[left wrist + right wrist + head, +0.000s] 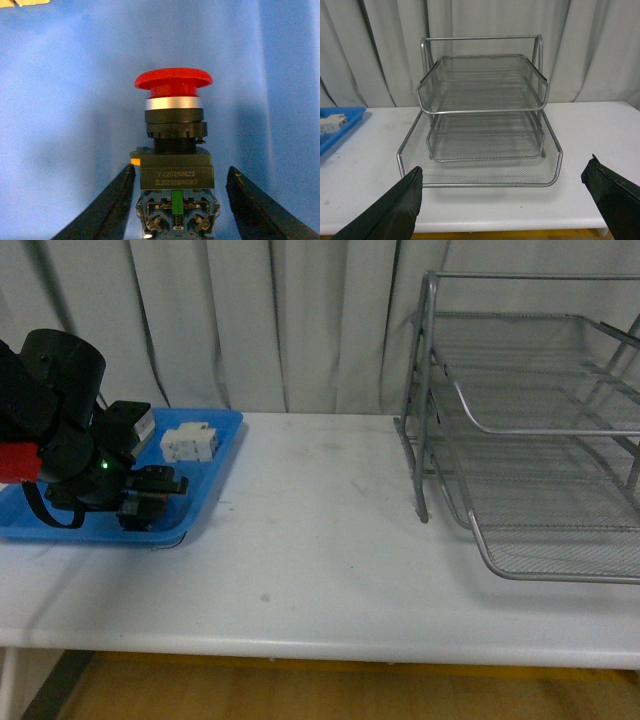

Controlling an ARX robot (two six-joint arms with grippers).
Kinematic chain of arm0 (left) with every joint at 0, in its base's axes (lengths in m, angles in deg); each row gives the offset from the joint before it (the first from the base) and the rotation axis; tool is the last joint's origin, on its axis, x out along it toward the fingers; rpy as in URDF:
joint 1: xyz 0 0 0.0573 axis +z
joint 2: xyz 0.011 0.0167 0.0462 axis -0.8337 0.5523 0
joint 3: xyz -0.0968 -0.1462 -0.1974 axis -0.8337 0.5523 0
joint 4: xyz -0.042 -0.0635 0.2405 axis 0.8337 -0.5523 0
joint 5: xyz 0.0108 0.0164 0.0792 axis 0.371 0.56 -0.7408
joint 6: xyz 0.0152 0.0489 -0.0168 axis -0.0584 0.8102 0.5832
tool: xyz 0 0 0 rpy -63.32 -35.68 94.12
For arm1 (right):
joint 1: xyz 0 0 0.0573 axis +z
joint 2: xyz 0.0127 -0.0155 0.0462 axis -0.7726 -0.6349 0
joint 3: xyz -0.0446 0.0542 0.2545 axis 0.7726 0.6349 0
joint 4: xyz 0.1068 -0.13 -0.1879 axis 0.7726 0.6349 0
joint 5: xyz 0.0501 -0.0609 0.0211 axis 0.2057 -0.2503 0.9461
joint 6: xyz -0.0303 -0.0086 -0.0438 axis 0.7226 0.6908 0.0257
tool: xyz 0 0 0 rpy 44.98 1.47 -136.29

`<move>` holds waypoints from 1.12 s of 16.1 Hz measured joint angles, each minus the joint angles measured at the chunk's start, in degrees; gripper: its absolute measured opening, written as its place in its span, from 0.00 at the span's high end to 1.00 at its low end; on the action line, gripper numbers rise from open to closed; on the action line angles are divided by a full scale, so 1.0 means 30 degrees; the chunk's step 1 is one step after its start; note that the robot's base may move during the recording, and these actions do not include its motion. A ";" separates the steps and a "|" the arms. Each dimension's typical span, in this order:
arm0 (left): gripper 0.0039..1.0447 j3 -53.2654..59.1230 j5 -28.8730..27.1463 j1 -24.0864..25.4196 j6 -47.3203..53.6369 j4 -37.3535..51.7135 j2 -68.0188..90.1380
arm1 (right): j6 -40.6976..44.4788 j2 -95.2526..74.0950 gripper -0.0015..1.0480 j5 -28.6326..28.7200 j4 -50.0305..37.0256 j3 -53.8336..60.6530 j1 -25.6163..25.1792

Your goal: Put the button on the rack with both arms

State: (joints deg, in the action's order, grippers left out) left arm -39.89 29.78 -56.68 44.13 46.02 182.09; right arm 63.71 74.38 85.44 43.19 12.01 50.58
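Observation:
The button needs to go to the rack with its red cap (173, 78) free on the way, so my left gripper will next grab the button by its dark body (176, 169).
The button (174, 125) has a red mushroom cap, a silver ring and a dark body, and lies on blue plastic in the left wrist view. My left gripper (180, 168) is open, with a black finger on each side of the button's body and a gap on both sides. In the front view my left gripper (150, 498) is low over the blue tray (215, 480) and hides the button. The silver wire-mesh rack (520, 430) stands at the table's right. My right gripper (505, 167) is open and empty, facing the rack (482, 107) from in front of it.
A white terminal block (188, 443) lies at the back of the blue tray. The white table (320, 540) stretches bare between tray and rack. Grey curtains hang behind. The right arm is outside the front view.

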 joint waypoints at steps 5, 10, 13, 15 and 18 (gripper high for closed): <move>0.66 0.0816 -0.0066 0.0051 0.0058 0.0634 -0.0685 | 0.0000 0.0000 0.06 0.0000 0.0007 0.0000 0.0000; 0.66 0.7038 0.0583 -0.0313 0.1370 0.5107 -0.8473 | 0.0000 0.0000 0.06 0.0000 0.0000 0.0000 0.0000; 0.66 1.3391 0.0656 -0.1384 0.2084 0.5887 -1.4965 | 0.0000 0.0000 0.06 0.0000 0.0007 0.0000 0.0000; 0.66 1.6764 0.0393 -0.2018 0.2302 0.5348 -1.8287 | 0.0000 0.0000 0.06 0.0000 0.0007 0.0000 0.0000; 0.66 1.9394 -0.0379 -0.2565 0.1880 0.4874 -2.2330 | 0.0000 0.0000 0.06 0.0000 0.0007 0.0000 0.0000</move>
State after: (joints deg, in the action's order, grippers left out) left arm 18.29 28.64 -64.38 49.77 60.64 115.10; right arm 63.71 74.38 85.44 43.21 12.01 50.58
